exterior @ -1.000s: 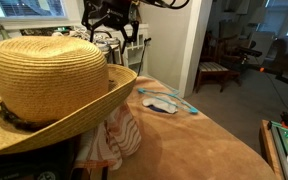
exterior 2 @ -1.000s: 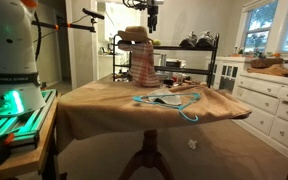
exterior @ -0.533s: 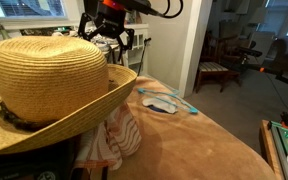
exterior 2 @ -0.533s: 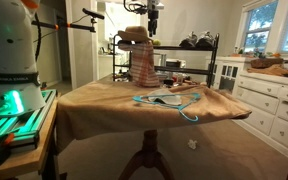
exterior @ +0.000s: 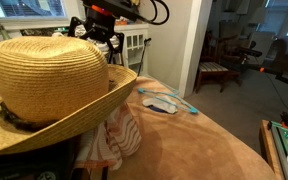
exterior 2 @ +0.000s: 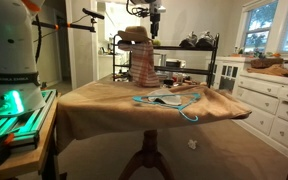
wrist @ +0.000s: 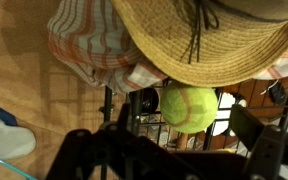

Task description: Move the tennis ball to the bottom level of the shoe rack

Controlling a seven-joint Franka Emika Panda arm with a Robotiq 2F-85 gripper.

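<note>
In the wrist view the tennis ball (wrist: 189, 108) lies between my fingers, which stop above it with open gaps beside it. My gripper comes down, before closing.
In the wrist view a yellow-green tennis ball (wrist: 189, 108) lies on a wire shelf of the black shoe rack (wrist: 121, 108), just under the brim of a straw hat (wrist: 214, 40). My gripper (wrist: 169, 142) is open, its dark fingers (wrist: 252, 128) spread wide either side of the ball and apart from it. In both exterior views the gripper (exterior: 100, 30) (exterior 2: 152, 22) hangs above the rack (exterior 2: 196, 62), behind the hat (exterior: 49, 75) (exterior 2: 134, 35). The ball is hidden in one exterior view but visible beside the hat in the other.
A striped cloth (wrist: 89, 45) (exterior 2: 143, 65) hangs under the hat. A blue and white object (exterior: 162, 102) (exterior 2: 169, 99) lies on the brown-covered table (exterior 2: 114, 105). Shoes (exterior 2: 194, 42) sit on the rack's top. White drawers (exterior 2: 269, 100) stand to one side.
The gripper has shifted sideways and slightly down, closer in behind the hat over the rack. It stays open and nothing else has moved.
</note>
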